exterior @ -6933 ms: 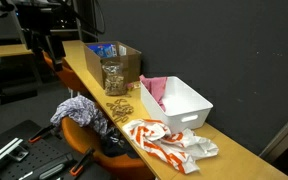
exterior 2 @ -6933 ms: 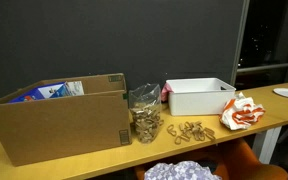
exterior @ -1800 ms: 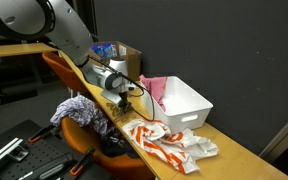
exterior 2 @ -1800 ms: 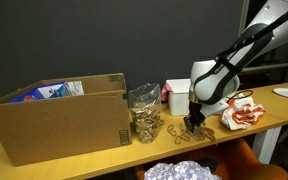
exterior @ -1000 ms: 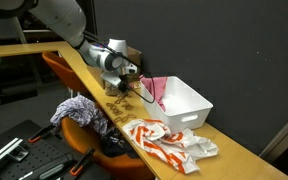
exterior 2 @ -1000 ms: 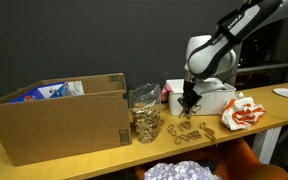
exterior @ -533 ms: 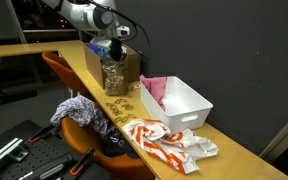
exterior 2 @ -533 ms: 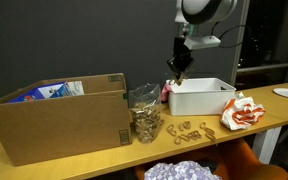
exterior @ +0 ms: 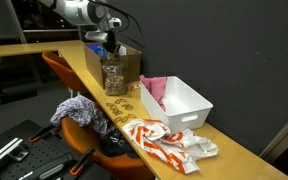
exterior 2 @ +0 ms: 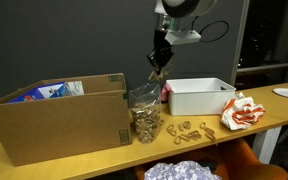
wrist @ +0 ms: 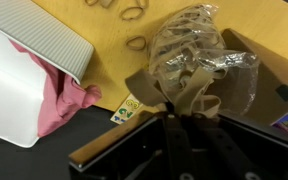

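A rubber band loop juts past the plastic bag's rim [exterior: 112, 62] [wrist: 164, 70], so I should lower the rubber bands about 5 cm toward the bag's opening before my gripper releases them.
My gripper [wrist: 170, 112] is shut on a small bunch of tan rubber bands [wrist: 180, 88], which hang from its fingertips. It hovers just above a clear plastic bag [wrist: 206, 52] packed with more rubber bands. In both exterior views the gripper [exterior: 111, 43] [exterior 2: 158, 60] sits high over the bag [exterior: 114, 78] [exterior 2: 145, 114], next to the cardboard box [exterior: 127, 60] [exterior 2: 54, 120]. Several loose rubber bands [exterior 2: 189, 130] [exterior: 121, 108] lie on the wooden table in front of the bag.
A white bin [exterior 2: 199, 97] [exterior: 181, 102] holding a pink cloth [wrist: 64, 100] stands beside the bag. An orange-and-white cloth [exterior 2: 239, 112] [exterior: 166, 141] lies further along the table. A chair with clothes [exterior: 79, 112] stands at the table's front edge.
The gripper has lifted off the loose bands on the table with some in its grip. It has moved across to above the bag.
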`<move>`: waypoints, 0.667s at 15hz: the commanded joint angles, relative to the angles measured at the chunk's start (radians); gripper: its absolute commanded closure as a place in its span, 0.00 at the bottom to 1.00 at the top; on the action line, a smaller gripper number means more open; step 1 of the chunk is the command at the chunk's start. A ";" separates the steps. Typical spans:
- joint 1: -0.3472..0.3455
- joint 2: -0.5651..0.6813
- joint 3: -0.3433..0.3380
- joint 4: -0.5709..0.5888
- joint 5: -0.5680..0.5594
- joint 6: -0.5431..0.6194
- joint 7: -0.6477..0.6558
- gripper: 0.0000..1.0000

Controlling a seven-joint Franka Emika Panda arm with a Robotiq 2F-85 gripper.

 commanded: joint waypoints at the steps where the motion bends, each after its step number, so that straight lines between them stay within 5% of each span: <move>1: 0.013 0.123 0.013 0.156 -0.017 0.007 -0.053 0.98; 9: 0.031 0.280 0.015 0.347 -0.008 -0.011 -0.125 0.98; 10: 0.034 0.286 0.016 0.356 -0.005 -0.009 -0.123 0.69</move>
